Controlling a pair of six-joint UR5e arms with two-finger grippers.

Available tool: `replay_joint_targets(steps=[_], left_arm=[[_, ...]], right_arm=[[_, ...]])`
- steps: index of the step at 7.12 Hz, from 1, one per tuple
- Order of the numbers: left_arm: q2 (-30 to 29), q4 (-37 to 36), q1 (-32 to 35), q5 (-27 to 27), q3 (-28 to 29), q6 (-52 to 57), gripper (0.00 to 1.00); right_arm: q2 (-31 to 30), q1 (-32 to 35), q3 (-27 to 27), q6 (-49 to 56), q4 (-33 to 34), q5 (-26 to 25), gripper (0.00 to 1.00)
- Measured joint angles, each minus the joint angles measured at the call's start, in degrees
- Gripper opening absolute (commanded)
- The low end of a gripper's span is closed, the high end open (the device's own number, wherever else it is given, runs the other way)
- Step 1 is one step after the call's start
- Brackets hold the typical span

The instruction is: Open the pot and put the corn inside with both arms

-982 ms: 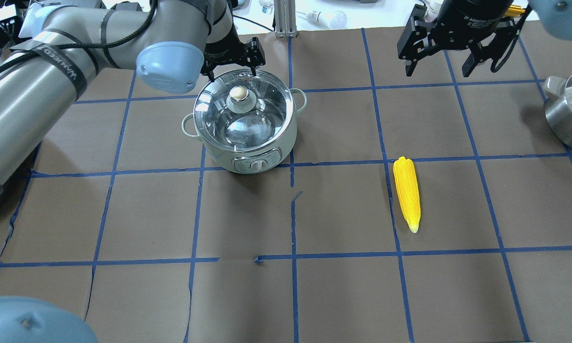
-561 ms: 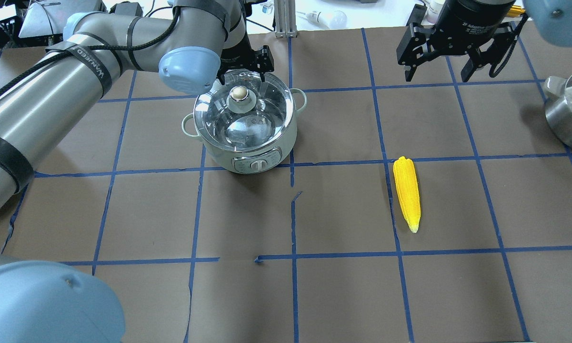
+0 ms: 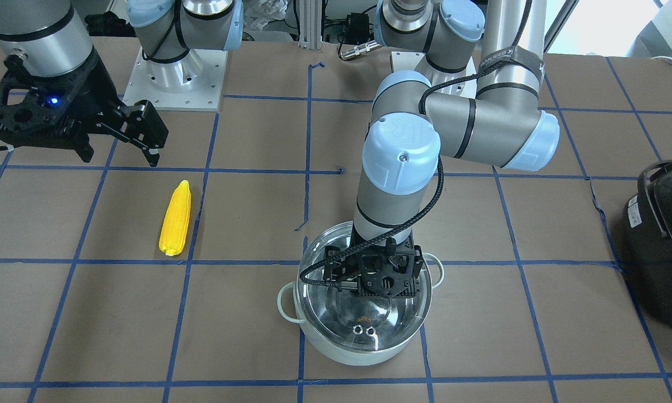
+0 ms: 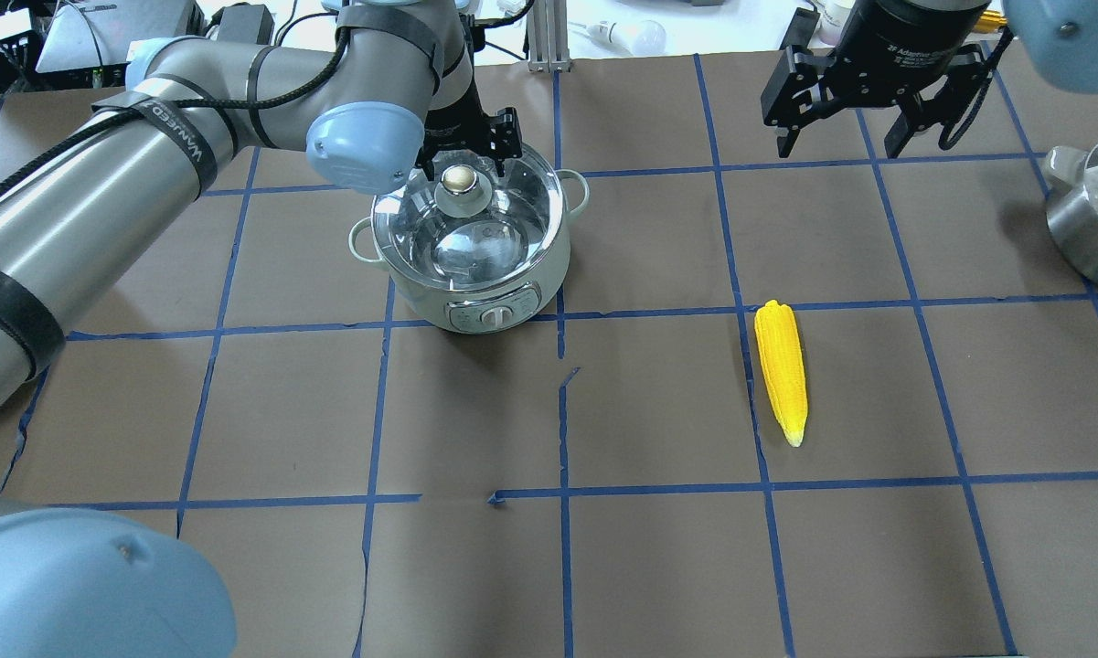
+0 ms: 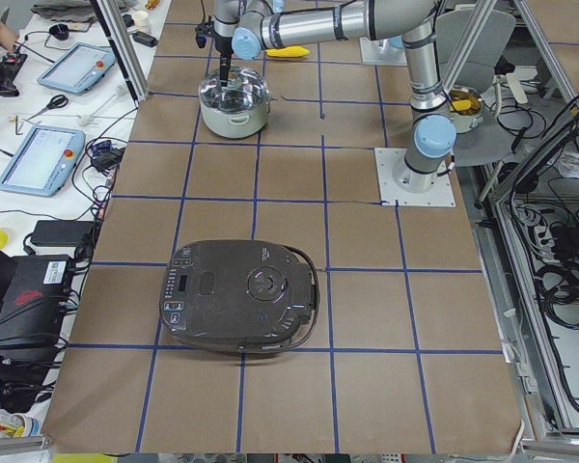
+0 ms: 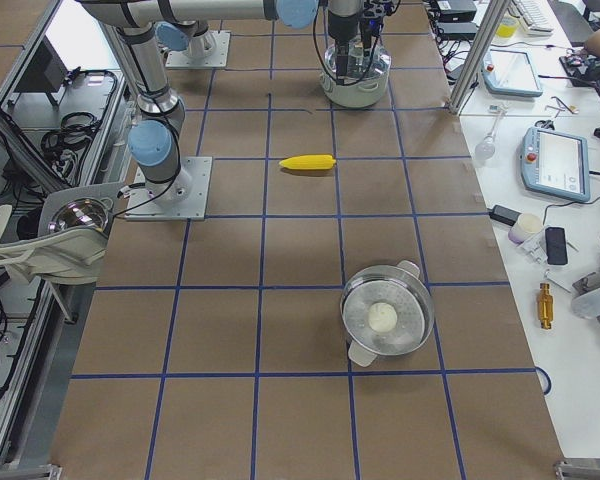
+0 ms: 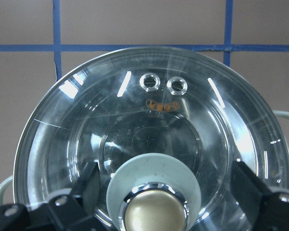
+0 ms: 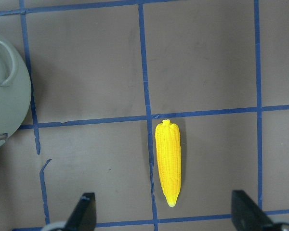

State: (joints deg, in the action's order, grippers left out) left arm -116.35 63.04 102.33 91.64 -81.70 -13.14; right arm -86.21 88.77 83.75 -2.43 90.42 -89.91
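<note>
Next, my left gripper grabs the glass lid by its metallic knob (image 7: pixel 153 211), to open the pot for the corn.
The pale mint-green pot (image 4: pixel 512 283) stands on the table with its glass lid (image 4: pixel 475 228) on. My left gripper (image 4: pixel 462 163) is open and hangs low over the lid. Its fingers (image 7: pixel 90 185) stand on either side of the metallic knob (image 7: pixel 153 211) without touching it. It also shows in the front view (image 3: pixel 375 280). The yellow corn (image 4: pixel 780 368) lies flat on the table to the right of the pot, also in the right wrist view (image 8: pixel 168 161). My right gripper (image 4: pixel 839 137) is open and empty, held high above the table behind the corn.
A black appliance with a handle (image 3: pixel 663 246) sits at the table's end on my left side. A steel pot without a lid (image 4: pixel 1097 219) sits at the right edge. Blue tape lines mark a grid on the brown table (image 4: pixel 658 548).
My left gripper has moved down over the lid, and now straddles the knob. The right gripper has barely moved. Pot and corn have not moved.
</note>
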Motion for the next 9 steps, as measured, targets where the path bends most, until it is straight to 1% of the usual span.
replay_joint_targets(steps=[1,3,4,5,7,9], left_arm=[[0.27,0.04,-0.02,-0.04,-0.60,0.03,0.52],[0.55,0.01,-0.04,-0.12,-0.90,0.02,0.49],[0.66,0.00,-0.03,-0.03,-0.90,-0.02,0.37],[0.83,-0.04,-0.01,0.13,-0.86,-0.01,0.34],[1.83,0.79,-0.45,0.17,-0.11,0.06,0.34],[3.77,4.42,-4.09,0.25,1.01,1.59,0.33]], right_arm=[[0.01,0.00,0.00,-0.01,0.01,0.00,1.00],[0.07,0.00,0.00,0.03,0.01,0.00,1.00],[0.07,0.00,0.01,0.04,0.02,0.00,1.00],[0.08,0.00,0.01,0.05,0.01,0.00,1.00],[0.08,0.00,0.01,0.04,0.01,0.00,1.00],[0.14,0.00,0.01,-0.10,0.01,0.02,1.00]])
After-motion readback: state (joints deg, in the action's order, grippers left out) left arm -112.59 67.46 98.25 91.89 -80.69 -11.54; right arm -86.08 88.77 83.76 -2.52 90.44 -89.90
